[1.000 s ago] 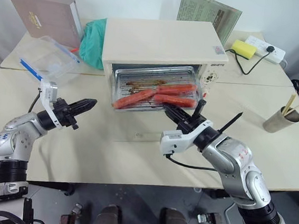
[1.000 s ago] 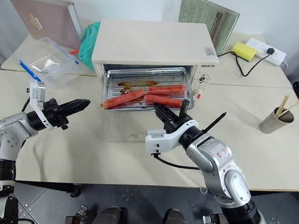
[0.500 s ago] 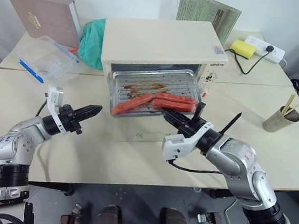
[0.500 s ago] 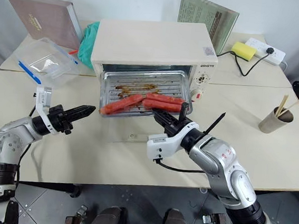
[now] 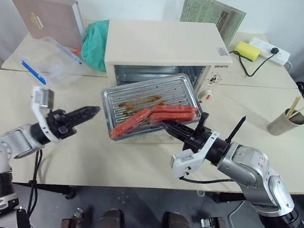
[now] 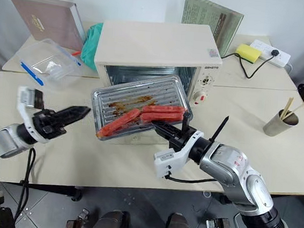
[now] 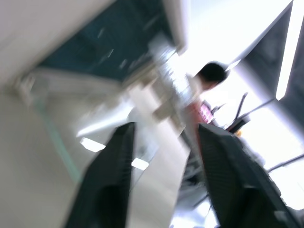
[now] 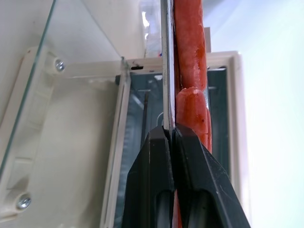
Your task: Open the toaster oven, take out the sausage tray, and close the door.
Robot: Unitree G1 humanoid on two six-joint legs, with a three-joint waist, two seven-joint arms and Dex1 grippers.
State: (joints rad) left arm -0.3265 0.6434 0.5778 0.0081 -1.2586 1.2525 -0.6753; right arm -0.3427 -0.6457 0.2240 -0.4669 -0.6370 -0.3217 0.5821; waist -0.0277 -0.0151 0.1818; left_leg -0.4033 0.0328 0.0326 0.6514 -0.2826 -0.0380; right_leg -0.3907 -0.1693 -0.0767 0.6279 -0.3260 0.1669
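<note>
My left gripper is to grab the tilted tray by its free short-end rim (image 5: pixel 106 115) to steady it, because loose sausages lie near the tray's edge.
The cream toaster oven (image 5: pixel 167 42) stands mid-table, its door (image 8: pixel 33 118) folded down flat onto the table. The silver sausage tray (image 5: pixel 148 95) is out of the oven, hanging tilted above the door. Three red-orange sausages (image 5: pixel 165 114) lie toward its near edge. My right gripper (image 5: pixel 168 127) is shut on the tray's near rim; the right wrist view shows its fingers (image 8: pixel 154 156) clamped on the thin metal edge. My left gripper (image 5: pixel 90 111) hovers to the left of the tray, apart from it. Its fingers (image 7: pixel 111 185) stand open with nothing between them.
A clear plastic box with blue clips (image 5: pixel 46 61), a brown book (image 5: pixel 43 17) and a green cloth (image 5: pixel 97 44) sit at the back left. A green book (image 5: pixel 212 15), yellow sponge (image 5: pixel 248 49) and power strip (image 5: pixel 270 49) are at the back right. A cup of chopsticks (image 5: pixel 285 122) stands far right.
The right gripper has drawn the tray out of the oven and raised it, tilted, over the door. The left gripper has pulled back, rolled, and opened its fingers.
</note>
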